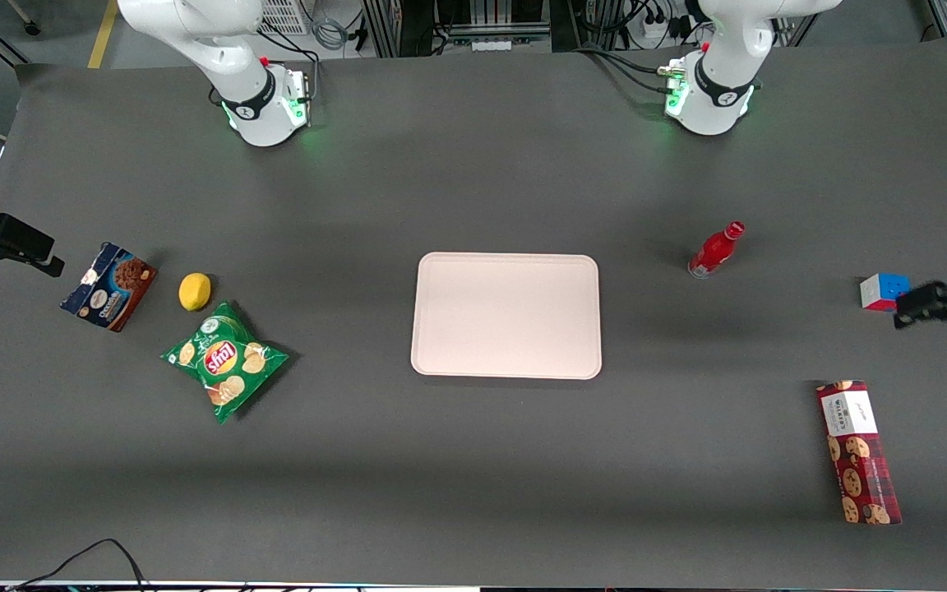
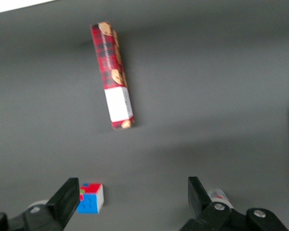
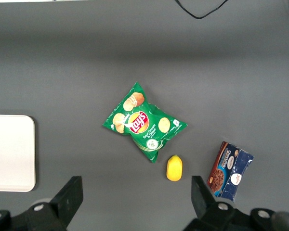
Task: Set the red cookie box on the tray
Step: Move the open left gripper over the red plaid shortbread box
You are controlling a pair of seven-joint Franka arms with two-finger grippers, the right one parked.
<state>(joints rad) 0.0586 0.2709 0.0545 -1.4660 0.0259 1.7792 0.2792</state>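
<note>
My gripper will next grab the red cookie box (image 1: 848,413) around its middle and then place the box on the tray (image 1: 506,316).
The red cookie box (image 1: 858,452) lies flat on the table toward the working arm's end, close to the front edge, its white label end pointing away from the front camera. In the left wrist view the red cookie box (image 2: 112,76) lies well ahead of the fingers. The pale pink tray (image 1: 506,316) sits mid-table with nothing on it. My gripper (image 1: 917,306) hovers above the table beside a colour cube, farther from the front camera than the box. In the wrist view the gripper (image 2: 132,197) is open, with the colour cube between its fingers, next to the left one.
A colour cube (image 1: 883,291) sits under the gripper's edge and a red bottle (image 1: 716,249) stands between it and the tray. Toward the parked arm's end lie a blue cookie box (image 1: 108,285), a lemon (image 1: 195,291) and a green chips bag (image 1: 225,360).
</note>
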